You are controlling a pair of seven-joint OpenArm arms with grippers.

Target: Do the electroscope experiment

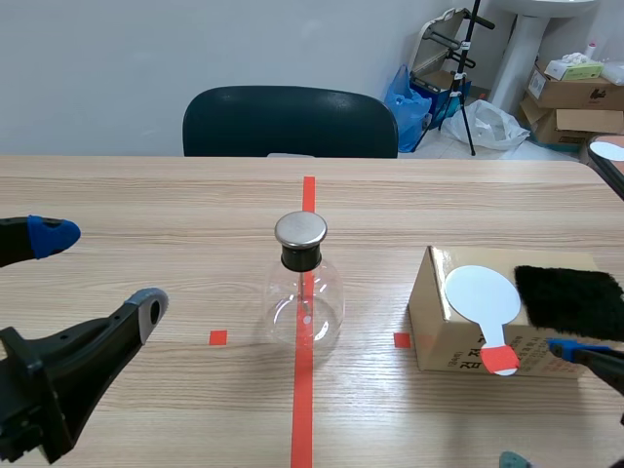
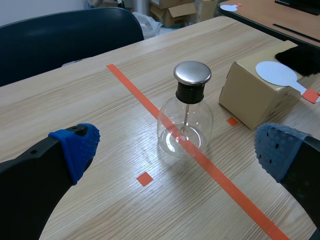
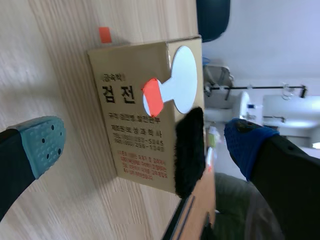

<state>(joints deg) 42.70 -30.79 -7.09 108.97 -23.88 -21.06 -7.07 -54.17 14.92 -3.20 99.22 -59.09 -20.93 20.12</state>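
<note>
I should grab the paddle next with my right gripper by its red handle (image 1: 499, 359), which sticks out past the edge of the box, because the paddle's wide round head (image 1: 483, 293) lies flat on the box.
A clear glass flask electroscope (image 1: 304, 292) with a round metal cap stands on the red tape line at the table's middle. To its right is a cardboard box (image 1: 444, 331); on it lie a white round paddle (image 1: 483, 297) with a red handle and a black furry cloth (image 1: 568, 300). My left gripper (image 1: 100, 271) is open, left of the flask. In the left wrist view the flask (image 2: 186, 125) stands just ahead, between the fingers. My right gripper (image 1: 541, 405) is open in front of the box, turned sideways. The right wrist view shows the box (image 3: 130, 150), paddle (image 3: 181, 80) and cloth (image 3: 190, 150) ahead.
A dark chair (image 1: 290, 122) stands at the table's far side. Boxes (image 1: 575, 93), bags and a tripod sit on the floor at the back right. Another white paddle (image 1: 606, 151) lies on a second table at the right edge.
</note>
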